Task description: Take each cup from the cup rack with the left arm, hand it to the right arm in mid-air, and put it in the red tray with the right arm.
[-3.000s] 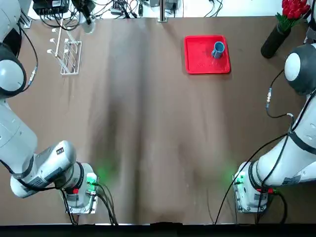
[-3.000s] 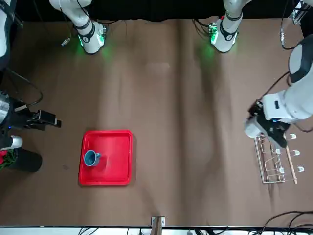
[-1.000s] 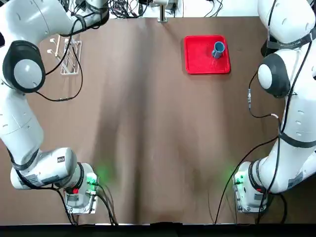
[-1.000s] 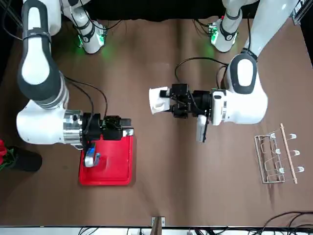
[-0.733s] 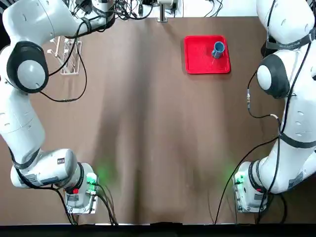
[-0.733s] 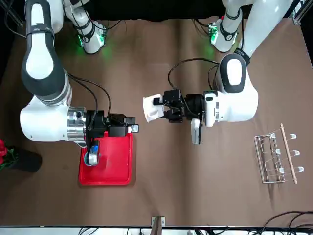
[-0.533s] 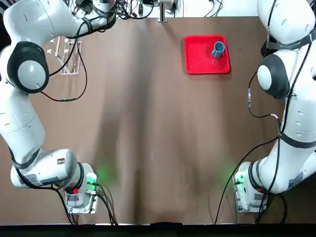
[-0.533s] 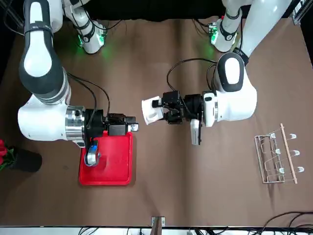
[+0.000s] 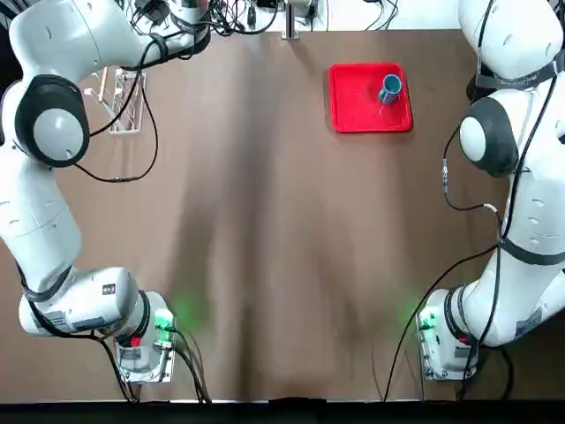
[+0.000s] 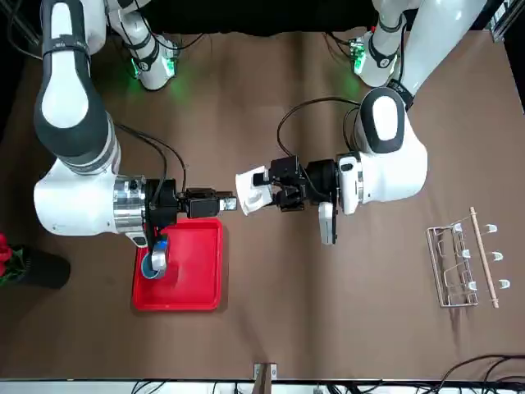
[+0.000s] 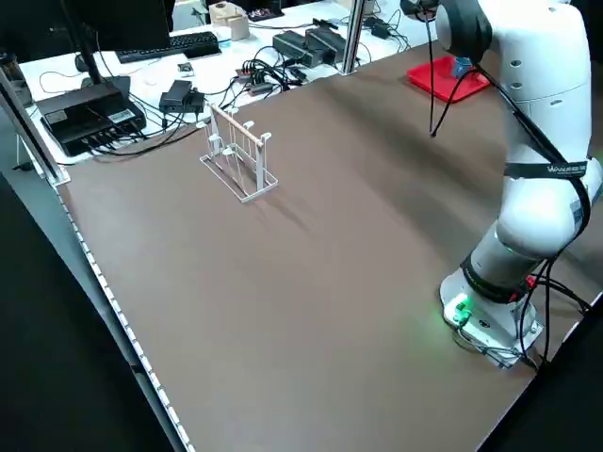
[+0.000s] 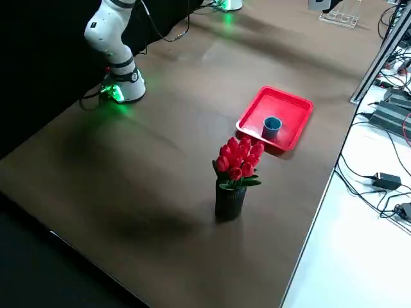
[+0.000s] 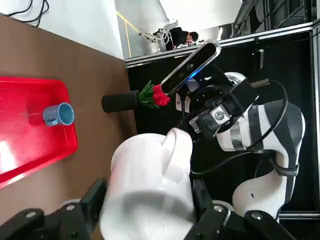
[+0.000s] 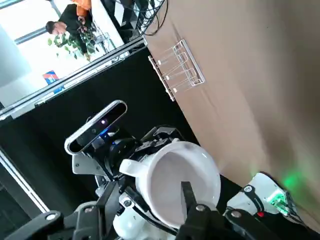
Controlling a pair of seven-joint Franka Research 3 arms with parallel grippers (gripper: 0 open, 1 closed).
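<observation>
Next, the right gripper grabs the white cup by its rim beside the handle (image 10: 241,194), because the left gripper's fingers already hold the cup's body.
The white cup (image 10: 251,190) hangs in mid-air over the table's middle, lying on its side, with my left gripper (image 10: 264,195) shut on it. In the right wrist view my right gripper (image 14: 149,197) is open at the cup's mouth (image 14: 182,180): one finger reaches over the opening, the other stands outside by the handle. The front view shows the right gripper (image 10: 229,202) meeting the cup's rim. A blue cup (image 9: 389,87) stands in the red tray (image 9: 357,110). The white wire cup rack (image 9: 124,97) holds no cups.
A black vase of red flowers (image 12: 234,176) stands on the table beyond the tray's right side. Cables and electronics (image 11: 141,94) lie on the white bench behind the rack. The right arm's wrist (image 10: 135,212) hovers over the tray's near edge.
The left gripper carried the white cup from the rack to mid-table. Over the last second both grippers drew together, and the right fingers now reach the cup's rim.
</observation>
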